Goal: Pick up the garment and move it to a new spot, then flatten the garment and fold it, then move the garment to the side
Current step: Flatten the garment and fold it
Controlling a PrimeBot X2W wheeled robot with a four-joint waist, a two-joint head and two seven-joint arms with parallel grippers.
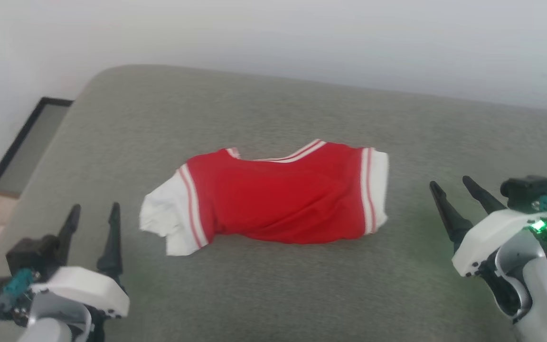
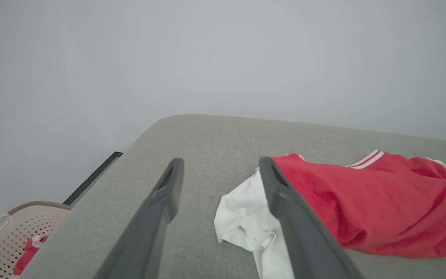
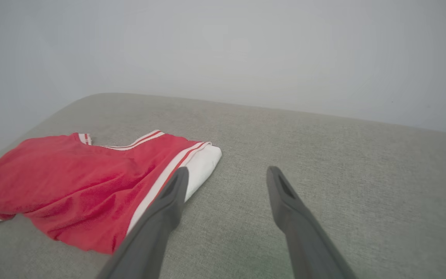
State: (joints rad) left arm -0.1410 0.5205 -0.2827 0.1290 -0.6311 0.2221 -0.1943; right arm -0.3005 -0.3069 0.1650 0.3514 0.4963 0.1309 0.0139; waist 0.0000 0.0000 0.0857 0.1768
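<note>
Next, the right gripper grabs the garment by the white sleeve's edge to pull the tucked sleeve out straight.
The garment, a red T-shirt with white striped sleeves, lies folded over on the grey cushioned surface, neck trim toward the back. No lettering shows. My left gripper stands open at the lower left, apart from the white sleeve. My right gripper stands open at the lower right, a short way off the other sleeve. In the left wrist view the garment lies beside my open gripper. In the right wrist view the garment lies left of my open gripper.
A beige perforated basket holding red and white cloth sits below the surface's left edge. A dark skirting strip runs along the foot of the wall at the left. A pale wall runs behind the surface.
</note>
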